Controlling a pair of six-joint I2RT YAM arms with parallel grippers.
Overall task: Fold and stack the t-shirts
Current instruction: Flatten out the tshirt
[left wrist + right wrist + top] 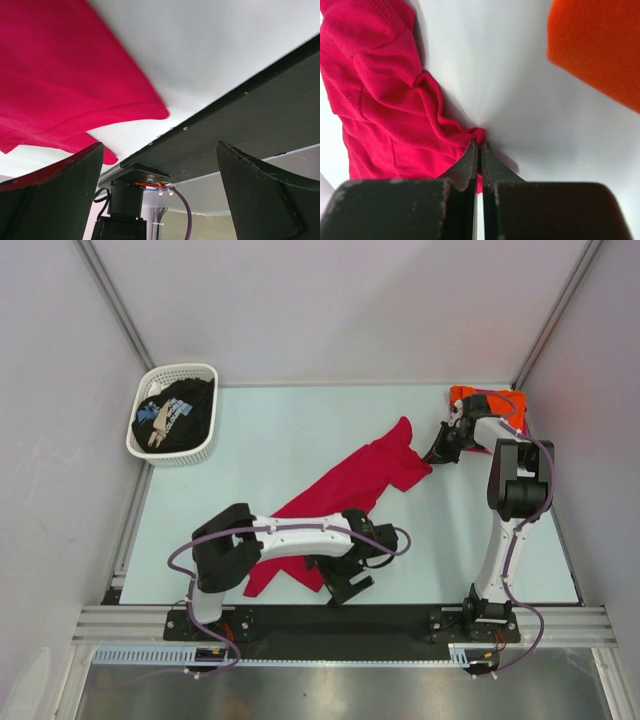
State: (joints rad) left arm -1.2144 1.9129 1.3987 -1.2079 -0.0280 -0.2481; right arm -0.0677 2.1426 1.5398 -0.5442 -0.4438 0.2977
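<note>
My left gripper will take hold of the crimson-red t-shirt (345, 485) next by the near-end corner (317, 585), opposite my right gripper's corner, so the shirt can be spread for folding.
The crimson-red t-shirt (345, 485) lies stretched out diagonally across the table. My right gripper (437, 453) is shut on its far right corner; the right wrist view shows red cloth (390, 100) pinched at the tips of my right gripper (479, 145). My left gripper (350, 585) is open and empty near the front edge, beside the shirt's near end; in the left wrist view the red shirt (60, 75) lies ahead of my left gripper (160, 150). The orange t-shirt (482, 400) lies at the back right, also in the right wrist view (600, 45). The black printed t-shirt (178, 412) is in the basket.
The white lattice basket (205, 375) stands at the back left corner. The black strip (340, 618) with the arm bases runs along the near edge. Grey walls enclose the table on three sides.
</note>
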